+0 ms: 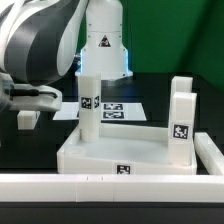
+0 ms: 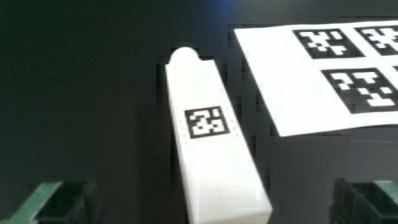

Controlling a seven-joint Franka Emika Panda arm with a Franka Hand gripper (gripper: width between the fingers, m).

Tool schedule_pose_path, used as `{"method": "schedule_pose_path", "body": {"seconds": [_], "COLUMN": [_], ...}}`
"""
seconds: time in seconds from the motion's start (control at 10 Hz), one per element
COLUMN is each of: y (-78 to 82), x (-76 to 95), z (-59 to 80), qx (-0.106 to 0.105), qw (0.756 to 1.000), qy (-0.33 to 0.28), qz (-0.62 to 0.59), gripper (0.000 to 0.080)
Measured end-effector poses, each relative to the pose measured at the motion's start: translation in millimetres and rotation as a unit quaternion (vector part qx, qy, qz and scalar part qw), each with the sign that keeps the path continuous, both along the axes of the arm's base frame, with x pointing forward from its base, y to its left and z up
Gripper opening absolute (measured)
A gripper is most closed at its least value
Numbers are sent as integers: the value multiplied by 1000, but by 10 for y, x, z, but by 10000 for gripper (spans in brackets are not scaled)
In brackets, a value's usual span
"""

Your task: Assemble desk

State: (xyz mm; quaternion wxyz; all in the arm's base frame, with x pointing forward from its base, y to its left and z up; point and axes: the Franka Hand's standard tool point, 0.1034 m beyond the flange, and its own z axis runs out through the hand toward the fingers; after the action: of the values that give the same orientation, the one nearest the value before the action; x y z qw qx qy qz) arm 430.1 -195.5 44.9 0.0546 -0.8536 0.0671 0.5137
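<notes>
My fingers hang above the lying leg, with bare black table between in the wrist view, so my gripper moves lower, before closing on the leg.
The white desk top (image 1: 110,152) lies flat in the middle of the exterior view. Three tagged white legs stand upright on it: one (image 1: 90,102) at its far corner toward the exterior view's left, and two (image 1: 181,120) on the side toward the exterior view's right. A fourth leg (image 2: 214,140) lies on the black table, and shows at the exterior view's left (image 1: 28,118). My gripper (image 2: 210,205) is open and straddles this leg. One dark fingertip (image 2: 50,200) is on each side, with a gap to the leg. In the exterior view the gripper (image 1: 25,106) hangs low over that leg.
The marker board (image 2: 338,65) lies flat on the table just to the right of the lying leg, and behind the desk top in the exterior view (image 1: 118,108). A long white border wall (image 1: 100,186) runs along the front and up the exterior view's right (image 1: 210,150).
</notes>
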Motion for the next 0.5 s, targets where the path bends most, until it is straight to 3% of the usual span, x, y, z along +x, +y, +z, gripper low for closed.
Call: {"method": "schedule_pose_path", "body": {"seconds": [0.2,0.5], "y": [0,73], "x": [-40,-148], "z": [-120,-274], "qx": [-10,-8], "qw": [1000,1000], "qy": [-9,2], "qz": [2,1], "gripper": [649,649]}}
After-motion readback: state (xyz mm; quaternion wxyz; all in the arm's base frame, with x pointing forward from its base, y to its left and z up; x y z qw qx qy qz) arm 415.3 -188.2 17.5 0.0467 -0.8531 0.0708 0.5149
